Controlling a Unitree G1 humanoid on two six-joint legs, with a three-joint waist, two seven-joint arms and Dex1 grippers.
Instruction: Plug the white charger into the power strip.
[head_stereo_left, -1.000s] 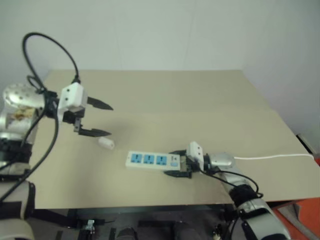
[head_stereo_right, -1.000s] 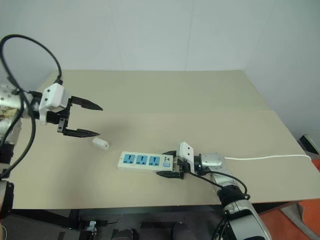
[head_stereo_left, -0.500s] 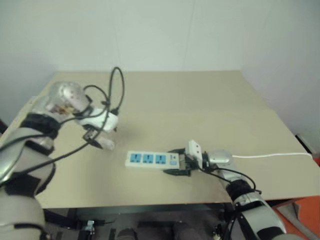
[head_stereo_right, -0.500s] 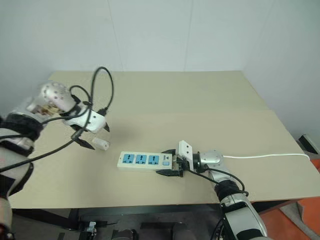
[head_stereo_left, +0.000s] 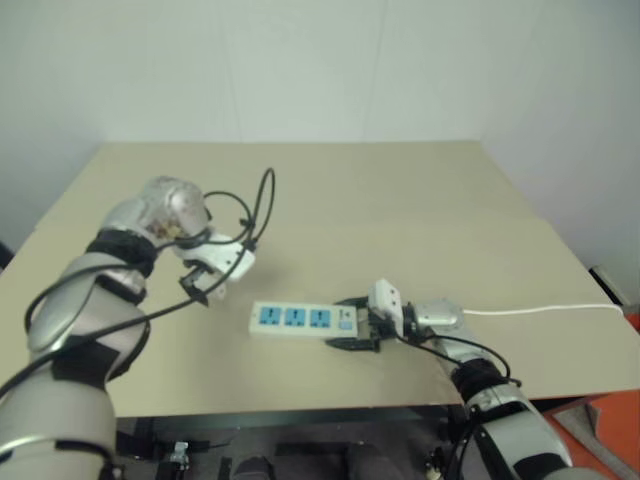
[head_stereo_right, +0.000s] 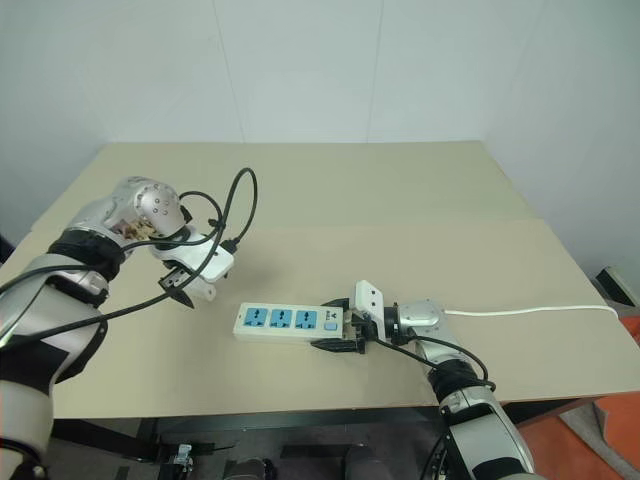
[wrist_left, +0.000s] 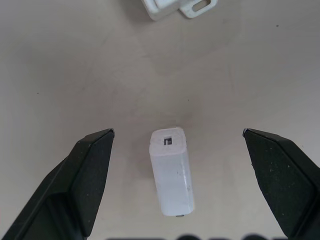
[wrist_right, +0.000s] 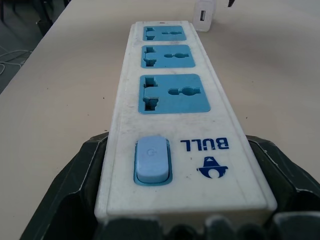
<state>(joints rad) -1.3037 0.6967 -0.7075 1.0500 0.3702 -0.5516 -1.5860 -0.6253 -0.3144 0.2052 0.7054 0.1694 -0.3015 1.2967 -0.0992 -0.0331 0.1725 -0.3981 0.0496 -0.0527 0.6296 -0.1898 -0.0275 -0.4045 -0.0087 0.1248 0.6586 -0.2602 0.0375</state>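
Observation:
It isn't time to close my left gripper on the white charger (head_stereo_left: 221, 292) (wrist_left: 172, 172) yet. Its fingers are above the charger and would miss it if they closed now, so the gripper should go lower first.
The white charger (wrist_left: 172, 172) lies flat on the tan table, a little to the left of the power strip (head_stereo_right: 285, 321). My left gripper (wrist_left: 178, 131) points straight down over it, open, with one black finger on each side and clear gaps to the charger. The power strip lies along the table's front part, its three blue socket faces (wrist_right: 172, 95) up. My right gripper (head_stereo_right: 338, 331) is shut on its switch end, with a finger against each long side. In the right wrist view the charger (wrist_right: 204, 9) shows past the strip's far end.
The strip's thin white cable (head_stereo_left: 540, 311) runs off to the table's right edge. The table's front edge (head_stereo_right: 300, 410) is close in front of the strip. Bare tabletop (head_stereo_right: 380, 210) stretches across the back and right.
My left arm swung in from the left and came down, turning its gripper to point down over the charger. The right gripper and the power strip have not moved.

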